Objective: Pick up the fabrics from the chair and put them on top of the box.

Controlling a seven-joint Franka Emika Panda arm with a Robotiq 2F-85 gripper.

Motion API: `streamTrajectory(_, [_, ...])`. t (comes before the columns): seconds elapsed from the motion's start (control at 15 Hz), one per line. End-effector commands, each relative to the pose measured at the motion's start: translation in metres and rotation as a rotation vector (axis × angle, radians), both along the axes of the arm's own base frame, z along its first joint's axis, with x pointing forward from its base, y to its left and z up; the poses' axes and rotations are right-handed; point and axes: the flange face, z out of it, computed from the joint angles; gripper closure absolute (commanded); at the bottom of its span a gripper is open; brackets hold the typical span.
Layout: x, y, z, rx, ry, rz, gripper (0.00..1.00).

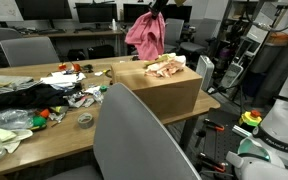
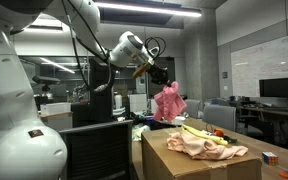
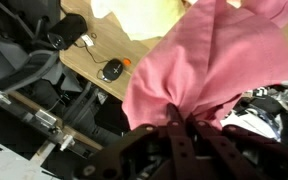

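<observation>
My gripper should keep holding the pink fabric and move about 9 cm to the right and about 2 cm back toward my base before letting go, because its lower folds hang higher than the box top (image 1: pixel 135 76), beside the pale fabric.
My gripper (image 1: pixel 153 9) hangs high above the far side of the brown cardboard box (image 1: pixel 164 92), shut on a pink fabric (image 1: pixel 144 36) that dangles from it. In an exterior view the gripper (image 2: pixel 156 74) holds the pink fabric (image 2: pixel 168 103) clear above the box (image 2: pixel 199 165). A pale cream-and-pink fabric (image 1: pixel 166 67) lies crumpled on the box top, also seen as a pale fabric (image 2: pixel 204 143). The chair's grey backrest (image 1: pixel 134 140) fills the foreground; its seat is mostly hidden. In the wrist view the gripper (image 3: pixel 183 113) pinches a bunched fold of pink fabric (image 3: pixel 219 55).
The box stands on a wooden table (image 1: pixel 44 140) cluttered with dark cloth, green plastic, small toys and a tape roll (image 1: pixel 85 120). Smaller grey chairs (image 1: pixel 29 50) and monitors stand behind. The white robot base (image 1: pixel 279 125) is at the right edge.
</observation>
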Motion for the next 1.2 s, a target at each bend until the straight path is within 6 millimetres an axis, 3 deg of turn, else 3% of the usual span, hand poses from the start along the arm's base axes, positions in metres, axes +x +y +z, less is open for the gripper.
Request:
streamTrajectory(0.0, [-0.001,-0.045,0.010,0.026,-0.021,-0.125,0.98])
streamTrajectory(0.33, [-0.001,-0.080,0.008,0.047,-0.021,-0.234,0.98])
streamTrajectory(0.4, [-0.001,-0.084,0.008,0.051,-0.020,-0.246,0.69])
streamTrajectory(0.53, [-0.001,-0.088,0.006,0.049,-0.011,-0.257,0.62])
streamTrajectory(0.87, [-0.002,-0.091,-0.004,0.041,0.019,-0.255,0.24])
streamTrajectory(1.07, [-0.009,-0.082,-0.019,0.053,0.079,-0.189,0.02])
streamTrajectory(1.13, [-0.014,-0.076,-0.027,0.059,0.117,-0.146,0.00])
